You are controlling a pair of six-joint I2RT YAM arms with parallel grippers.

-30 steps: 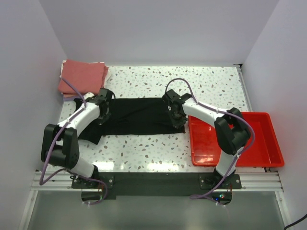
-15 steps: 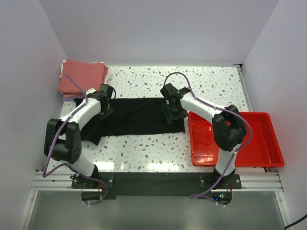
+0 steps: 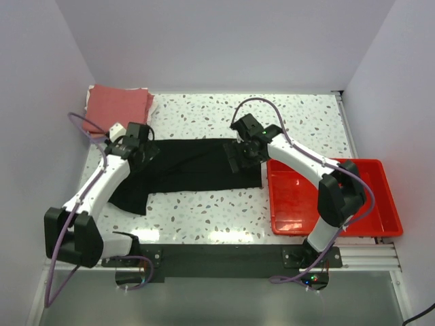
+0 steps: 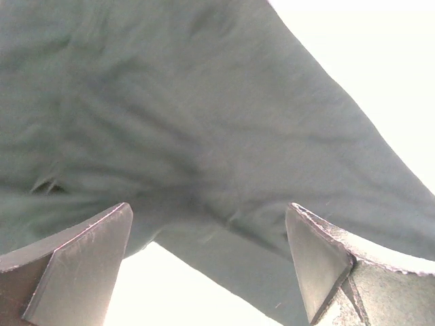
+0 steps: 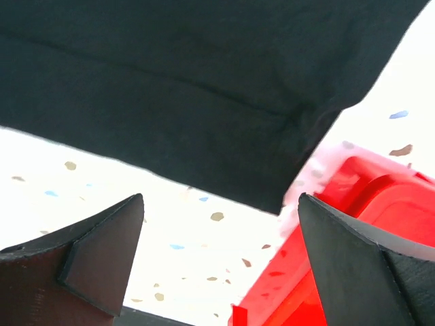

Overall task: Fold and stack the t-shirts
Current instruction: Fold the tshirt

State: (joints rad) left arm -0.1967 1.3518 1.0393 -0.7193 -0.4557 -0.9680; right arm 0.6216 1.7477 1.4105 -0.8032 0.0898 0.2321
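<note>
I should next grab the black t-shirt (image 3: pixel 194 164) with my left gripper by the sleeve end that hangs toward the front, so I can fold that end into the strip.
The black t-shirt (image 3: pixel 194 164) lies flat across the middle of the table as a long folded strip, with one sleeve end hanging toward the front left (image 3: pixel 130 195). My left gripper (image 3: pixel 138 151) hovers over its left end, open, with cloth and white table below the fingers (image 4: pixel 81 265). My right gripper (image 3: pixel 238 156) hovers open over the right end. The shirt's corner (image 5: pixel 204 88) and the speckled table show between its fingertips (image 5: pixel 360 258). A folded salmon-red t-shirt (image 3: pixel 117 107) tops a stack at the back left, with white cloth (image 3: pixel 151 104) showing at its edge.
A red plastic tray (image 3: pixel 370 204) stands at the right, just short of the black shirt's right edge; its rim (image 5: pixel 380 197) shows in the right wrist view. White walls close in the table at the back and both sides.
Both grippers have opened and let go of the black t-shirt, then lifted and shifted toward the back. The shirt now lies loose on the table.
</note>
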